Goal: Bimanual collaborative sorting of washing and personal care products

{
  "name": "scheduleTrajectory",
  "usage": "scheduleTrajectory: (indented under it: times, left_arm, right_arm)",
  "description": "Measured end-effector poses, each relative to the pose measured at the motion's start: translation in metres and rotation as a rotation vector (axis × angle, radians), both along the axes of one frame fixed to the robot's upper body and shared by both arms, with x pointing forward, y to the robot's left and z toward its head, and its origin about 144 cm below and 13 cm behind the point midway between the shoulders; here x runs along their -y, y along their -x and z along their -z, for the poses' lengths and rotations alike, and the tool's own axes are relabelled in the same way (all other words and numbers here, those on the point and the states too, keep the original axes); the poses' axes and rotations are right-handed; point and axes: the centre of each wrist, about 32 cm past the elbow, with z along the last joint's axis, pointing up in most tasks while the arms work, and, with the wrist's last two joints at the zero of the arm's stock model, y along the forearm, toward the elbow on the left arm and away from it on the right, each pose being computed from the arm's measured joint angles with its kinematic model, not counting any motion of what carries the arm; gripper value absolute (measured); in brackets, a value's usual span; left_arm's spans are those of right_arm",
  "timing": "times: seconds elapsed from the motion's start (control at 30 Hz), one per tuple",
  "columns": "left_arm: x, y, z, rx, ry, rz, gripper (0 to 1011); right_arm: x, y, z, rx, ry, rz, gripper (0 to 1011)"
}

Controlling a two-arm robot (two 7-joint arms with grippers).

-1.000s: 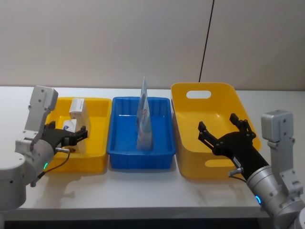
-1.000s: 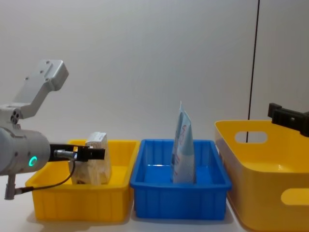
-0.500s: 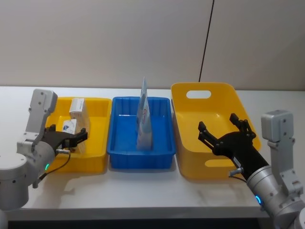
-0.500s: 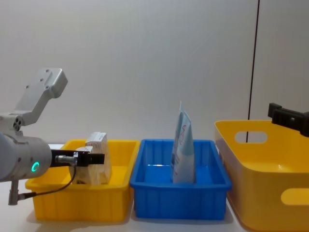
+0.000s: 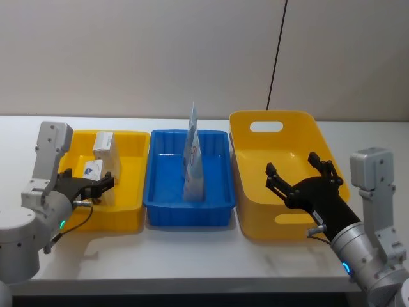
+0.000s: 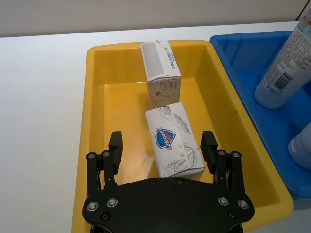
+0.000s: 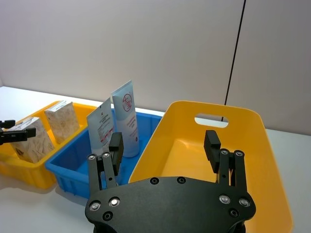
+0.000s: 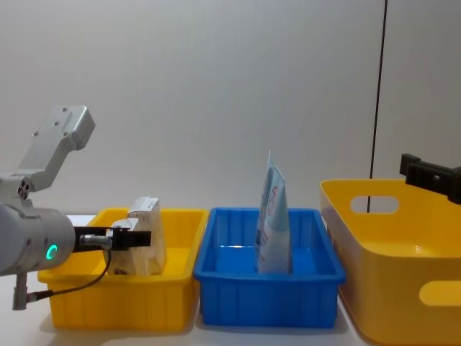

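Observation:
The left gripper grabs the pale grey carton (image 6: 175,145) by its leaf-printed sides next, to sort the washing and care products.
Two cartons sit in the small yellow bin (image 5: 132,192). The pale grey leaf-printed carton (image 6: 175,145) lies flat, and the tan mottled carton (image 6: 160,73) stands behind it. My left gripper (image 6: 162,143) hovers open over the bin's near end, its fingers either side of the flat carton without touching it; it is also in the head view (image 5: 97,185). Two pale blue tubes (image 7: 127,121) stand upright in the blue bin (image 5: 217,206). My right gripper (image 5: 300,176) is open and holds nothing above the large yellow basket (image 5: 255,220).
The three containers stand side by side on a white table (image 5: 192,256), with a bare strip in front of them. A wall rises close behind, with a thin dark seam (image 5: 276,57) running down it.
My left arm has moved down a little, open and holding nothing. The cartons, the tubes and the right arm have stayed put.

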Motion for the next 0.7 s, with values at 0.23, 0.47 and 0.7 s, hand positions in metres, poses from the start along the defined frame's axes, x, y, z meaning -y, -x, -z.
scheduleTrajectory:
  times: [0.23, 0.47, 0.7]
  left_arm:
    - [0.0001, -0.0001, 0.0007, -0.001, 0.004, -0.005, 834]
    - [0.0, -0.0001, 0.0013, -0.002, 0.006, -0.009, 602]
    - [0.0001, -0.0001, 0.0017, -0.002, 0.007, -0.01, 427]
  right_arm:
    - [0.0, 0.0, 0.0, 0.0, 0.0, 0.0, 1002]
    - [0.0, 0.0, 0.0, 0.0, 0.0, 0.0, 1002]
    - [0.0, 0.0, 0.0, 0.0, 0.0, 0.0, 1002]
